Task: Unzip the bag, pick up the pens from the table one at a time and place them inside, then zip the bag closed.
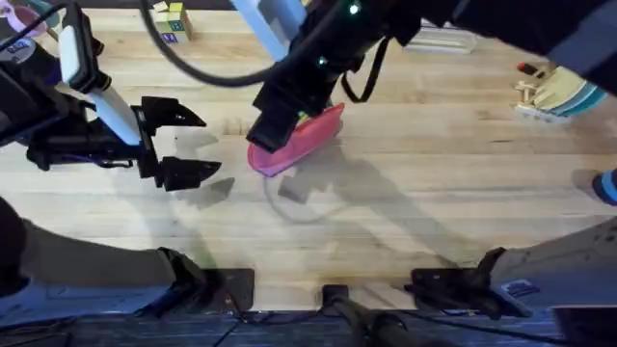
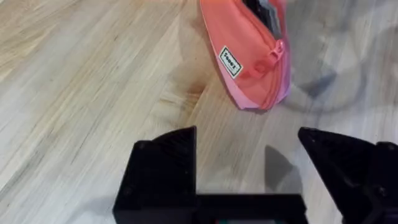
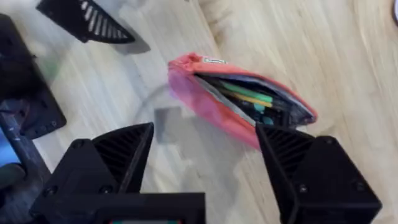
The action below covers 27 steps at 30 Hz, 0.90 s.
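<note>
My right gripper is to take hold of the bag's (image 3: 217, 106) zipper pull next, so it can zip the bag closed over the pens.
The pink-red bag (image 1: 313, 138) lies mid-table on the wooden table (image 1: 434, 173). In the right wrist view the bag (image 3: 217, 106) is unzipped, with a green pen (image 3: 249, 94) and other pens lying inside it. My right gripper (image 3: 205, 155) hovers open just above the bag with nothing between its fingers; from overhead the right gripper (image 1: 281, 125) covers the bag's left end. My left gripper (image 1: 188, 145) stands open to the left of the bag, holding nothing. In the left wrist view the bag (image 2: 245, 56) lies a little beyond the left gripper (image 2: 249, 162).
Coloured blocks (image 1: 172, 19) sit at the far left edge. A wooden toy (image 1: 549, 92) stands at the far right and a blue object (image 1: 605, 185) at the right edge. Bare wood stretches in front of the bag.
</note>
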### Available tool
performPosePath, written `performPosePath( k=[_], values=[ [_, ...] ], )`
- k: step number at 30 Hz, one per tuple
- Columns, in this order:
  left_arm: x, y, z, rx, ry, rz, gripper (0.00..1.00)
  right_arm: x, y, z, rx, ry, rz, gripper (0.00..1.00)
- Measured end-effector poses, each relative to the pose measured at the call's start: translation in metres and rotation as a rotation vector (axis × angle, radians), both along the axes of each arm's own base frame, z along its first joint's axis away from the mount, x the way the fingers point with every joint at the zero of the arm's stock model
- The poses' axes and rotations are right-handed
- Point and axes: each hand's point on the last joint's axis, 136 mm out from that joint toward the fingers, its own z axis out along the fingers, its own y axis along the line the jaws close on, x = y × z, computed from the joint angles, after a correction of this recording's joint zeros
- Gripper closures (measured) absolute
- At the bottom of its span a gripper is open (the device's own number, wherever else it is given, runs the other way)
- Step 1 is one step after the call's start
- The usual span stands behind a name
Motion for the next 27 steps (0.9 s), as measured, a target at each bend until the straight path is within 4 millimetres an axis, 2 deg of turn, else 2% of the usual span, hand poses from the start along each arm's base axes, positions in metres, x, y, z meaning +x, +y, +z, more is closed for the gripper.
performPosePath(
  k=[6, 12, 19, 27],
  values=[
    [0.0, 0.0, 0.0, 0.0, -0.001, 0.0, 0.007, -0.011, 0.009, 0.001, 0.015, 0.011, 0.035, 0.005],
    [0.0, 0.0, 0.0, -0.001, -0.002, 0.001, 0.008, -0.009, 0.023, 0.004, 0.078, 0.024, 0.031, 0.004],
    [0.0, 0.0, 0.0, -0.002, -0.002, 0.001, 0.008, 0.005, 0.043, -0.022, 0.079, 0.046, 0.027, 0.004],
    [0.0, 0.0, 0.0, -0.002, -0.002, 0.001, 0.008, 0.007, 0.056, -0.05, 0.051, 0.076, 0.037, 0.005]
  ],
)
